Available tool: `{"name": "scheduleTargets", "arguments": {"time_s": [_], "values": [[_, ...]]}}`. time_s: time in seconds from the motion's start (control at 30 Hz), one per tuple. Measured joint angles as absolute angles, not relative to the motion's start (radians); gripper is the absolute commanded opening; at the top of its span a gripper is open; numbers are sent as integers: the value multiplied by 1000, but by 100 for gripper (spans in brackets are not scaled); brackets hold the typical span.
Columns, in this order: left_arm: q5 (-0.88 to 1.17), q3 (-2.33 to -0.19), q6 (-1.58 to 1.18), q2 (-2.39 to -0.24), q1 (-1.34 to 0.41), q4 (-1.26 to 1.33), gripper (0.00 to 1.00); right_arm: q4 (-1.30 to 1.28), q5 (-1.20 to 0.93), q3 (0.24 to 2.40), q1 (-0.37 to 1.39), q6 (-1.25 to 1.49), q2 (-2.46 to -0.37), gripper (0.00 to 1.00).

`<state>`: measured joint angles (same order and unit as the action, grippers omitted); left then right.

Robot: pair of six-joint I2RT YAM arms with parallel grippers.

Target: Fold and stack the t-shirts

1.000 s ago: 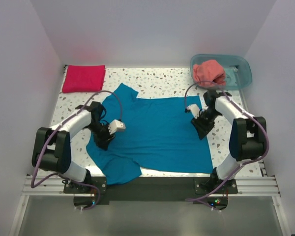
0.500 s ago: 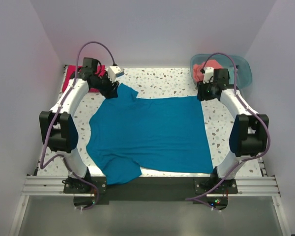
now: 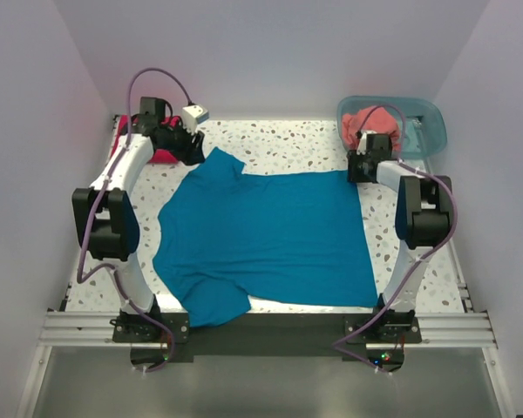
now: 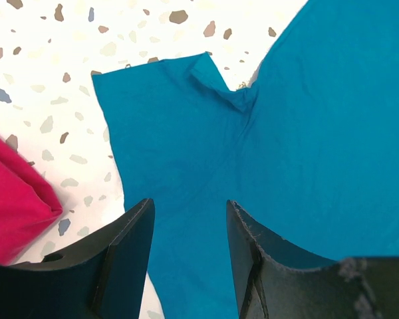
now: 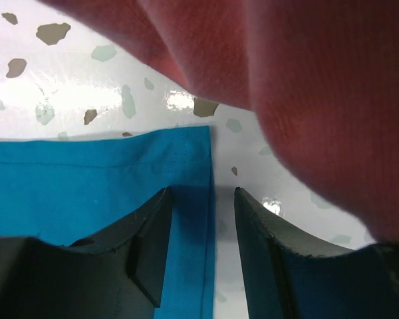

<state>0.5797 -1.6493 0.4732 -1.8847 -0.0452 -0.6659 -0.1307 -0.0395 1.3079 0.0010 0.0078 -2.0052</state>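
Observation:
My right gripper isn't ready to close on the shirt's right edge yet. Its fingers stop short of the shirt corner's far hem in the right wrist view, so it needs to move toward that hem first.
A teal-blue t-shirt [image 3: 270,235] lies spread flat on the speckled table. My left gripper [image 3: 194,153] is open and empty over its far left sleeve [image 4: 179,119]. My right gripper [image 3: 356,172] is open and empty, low over the shirt's far right corner [image 5: 186,149], straddling its right edge. A folded crimson-magenta t-shirt [image 3: 131,141] lies at the far left, also showing in the left wrist view [image 4: 13,199]. A salmon-coral t-shirt [image 3: 366,122] sits bunched in the tub and fills the top of the right wrist view [image 5: 306,80].
A translucent teal plastic tub [image 3: 423,131] stands at the far right corner. White walls close in the table on three sides. The shirt's near left sleeve [image 3: 213,300] hangs at the table's front edge.
Both arms swung from the shirt's middle sides to its far corners. The left gripper now hovers over the far left sleeve, the right over the far right corner. The shirt lies as before.

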Motion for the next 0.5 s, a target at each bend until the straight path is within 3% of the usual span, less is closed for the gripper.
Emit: {"name": "scheduleTargets", "arguments": {"time_s": [0.33,0.5], "values": [[579,-1650,472,-1914,-36,-667,52,-74,-35,1353,2,27,-2054,48],[574,-1663,472,-1940,-34,-667,53,-68,-39,1375,2,30,-2077,44]]}}
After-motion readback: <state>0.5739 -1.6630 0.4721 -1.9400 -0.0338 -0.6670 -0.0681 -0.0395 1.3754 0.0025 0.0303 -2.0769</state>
